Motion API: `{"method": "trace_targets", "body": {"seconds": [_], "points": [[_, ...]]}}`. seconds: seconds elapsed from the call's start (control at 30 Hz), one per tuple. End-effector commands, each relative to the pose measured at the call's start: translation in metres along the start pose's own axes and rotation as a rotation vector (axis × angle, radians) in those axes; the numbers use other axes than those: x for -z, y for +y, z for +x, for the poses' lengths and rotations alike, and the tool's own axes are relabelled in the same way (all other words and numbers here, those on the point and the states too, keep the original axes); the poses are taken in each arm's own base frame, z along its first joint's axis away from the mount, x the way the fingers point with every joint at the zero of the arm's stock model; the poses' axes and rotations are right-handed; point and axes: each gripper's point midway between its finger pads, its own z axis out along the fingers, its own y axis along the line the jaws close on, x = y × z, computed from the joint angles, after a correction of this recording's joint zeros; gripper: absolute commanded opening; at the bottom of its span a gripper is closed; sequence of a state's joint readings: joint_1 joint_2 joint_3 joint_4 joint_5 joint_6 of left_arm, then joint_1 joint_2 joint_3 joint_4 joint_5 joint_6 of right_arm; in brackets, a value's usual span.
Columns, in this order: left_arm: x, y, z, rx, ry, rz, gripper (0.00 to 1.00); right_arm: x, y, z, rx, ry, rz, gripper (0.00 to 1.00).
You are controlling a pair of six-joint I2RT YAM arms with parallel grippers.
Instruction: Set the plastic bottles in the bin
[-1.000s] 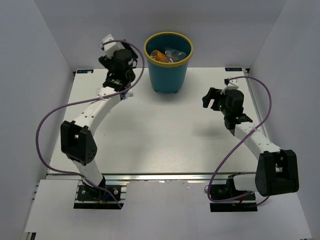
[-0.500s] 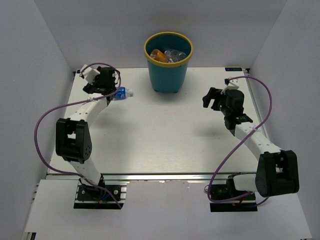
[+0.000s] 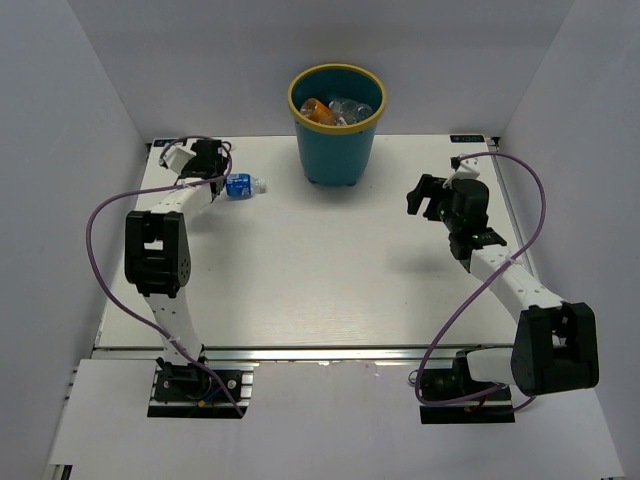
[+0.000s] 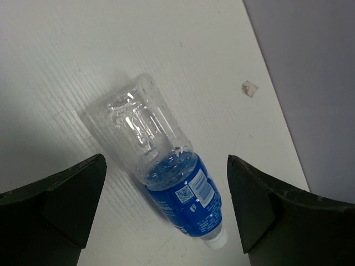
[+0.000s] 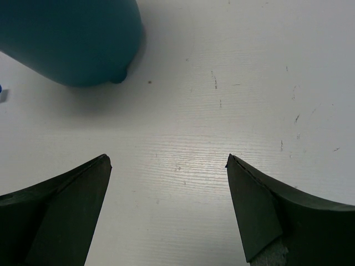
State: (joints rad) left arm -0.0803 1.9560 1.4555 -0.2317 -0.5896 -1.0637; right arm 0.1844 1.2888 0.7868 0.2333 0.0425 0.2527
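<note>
My left gripper moves lower, before it closes on the bottle, since my fingers stop above the bottle in the left wrist view.
One clear plastic bottle [image 4: 166, 172] with a blue label and a white cap lies on its side on the white table, at the back left [image 3: 241, 185]. My left gripper [image 4: 165, 160] is open and hovers above it, neither finger touching. In the top view that gripper [image 3: 220, 186] sits just left of the bottle. The bin [image 3: 337, 140], teal with a yellow rim, stands at the back centre. Inside it lie an orange bottle [image 3: 318, 110] and clear bottles [image 3: 350, 108]. My right gripper [image 3: 428, 196] hovers open and empty, right of the bin [image 5: 72, 39].
Grey walls close in the table on the left, back and right. In the left wrist view the table's edge [image 4: 277, 111] runs close beside the bottle. The purple cables [image 3: 100, 215] loop beside both arms.
My left arm has swung away from beside the bin, leftward and down towards the table, uncovering the blue-labelled bottle, which now lies below its fingers. The right arm has not moved.
</note>
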Motion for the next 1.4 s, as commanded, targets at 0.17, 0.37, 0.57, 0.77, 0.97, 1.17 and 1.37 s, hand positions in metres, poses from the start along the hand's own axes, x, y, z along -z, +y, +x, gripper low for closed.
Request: {"method": "trace_targets", "body": {"seconds": [0.17, 0.37, 0.57, 0.77, 0.97, 1.17, 1.37], "points": [[-0.019, -0.009, 0.01, 0.11, 0.058, 0.038, 0.98, 0.006, 0.0, -0.018, 0.01, -0.056, 0.006, 0.89], [-0.039, -0.005, 0.022, 0.13, 0.078, 0.01, 0.98, 0.006, 0.0, -0.018, 0.016, -0.054, 0.006, 0.89], [-0.059, -0.002, 0.029, 0.117, 0.063, -0.038, 0.98, 0.008, -0.002, -0.02, 0.019, -0.069, 0.015, 0.89], [-0.067, -0.004, 0.028, 0.089, 0.05, -0.049, 0.78, 0.009, -0.002, -0.021, 0.022, -0.077, 0.016, 0.89], [-0.053, -0.023, 0.015, 0.032, 0.034, 0.066, 0.51, 0.008, -0.004, -0.019, 0.022, -0.074, 0.023, 0.89], [0.001, -0.088, -0.015, -0.09, -0.031, 0.328, 0.37, 0.007, -0.002, -0.02, 0.022, -0.073, 0.014, 0.89], [0.104, -0.15, -0.071, -0.11, -0.234, 0.57, 0.35, 0.007, -0.001, -0.02, 0.022, -0.074, 0.009, 0.89]]}}
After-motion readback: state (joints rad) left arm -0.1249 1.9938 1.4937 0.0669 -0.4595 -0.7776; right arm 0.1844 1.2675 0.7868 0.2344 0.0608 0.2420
